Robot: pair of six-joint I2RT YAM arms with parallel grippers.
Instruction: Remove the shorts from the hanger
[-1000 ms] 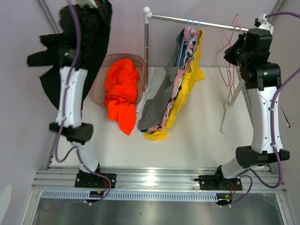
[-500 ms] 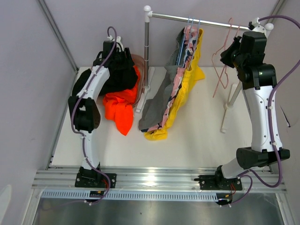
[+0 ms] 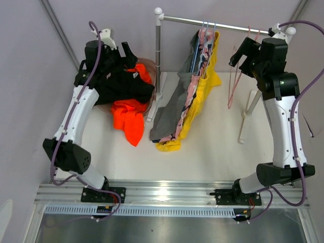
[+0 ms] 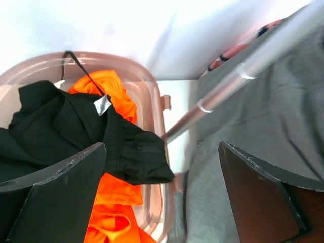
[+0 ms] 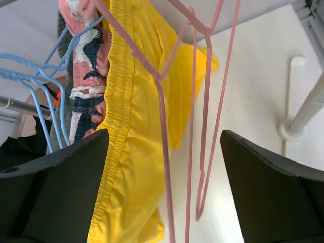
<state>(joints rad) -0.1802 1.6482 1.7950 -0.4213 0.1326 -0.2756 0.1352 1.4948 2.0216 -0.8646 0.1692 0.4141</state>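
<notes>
The right gripper takes hold of the yellow shorts' blue hanger by its bare near-side wire next, so the shorts stay free to remove.
Black shorts [image 3: 121, 83] lie across the pink bin [image 3: 151, 68], on top of orange shorts [image 3: 129, 119]. My left gripper [image 3: 119, 44] hovers open above them; in the left wrist view the left gripper [image 4: 162, 147] holds nothing, with the black shorts [image 4: 76, 126] and orange shorts [image 4: 109, 192] below. Yellow shorts [image 3: 200, 101], pink patterned shorts [image 3: 195, 83] and grey shorts [image 3: 169, 114] hang from blue hangers [image 3: 206, 25] on the rail [image 3: 228, 24]. My right gripper [image 3: 240, 50] is open beside empty pink hangers [image 3: 234, 83]. Their wires [image 5: 205, 111] run between the wide jaws of the right gripper [image 5: 164, 134], untouched.
The rail's left post [image 3: 158, 55] stands right of the bin, and its right post and foot [image 5: 298, 121] stand on the white table. The grey and yellow shorts trail down onto the table [image 3: 212, 152]. Purple walls close in on the left and back.
My left arm brought the black shorts down over the bin, opened and let them drop there. My right gripper opened off the pink hanger, which now hangs free on the rail.
</notes>
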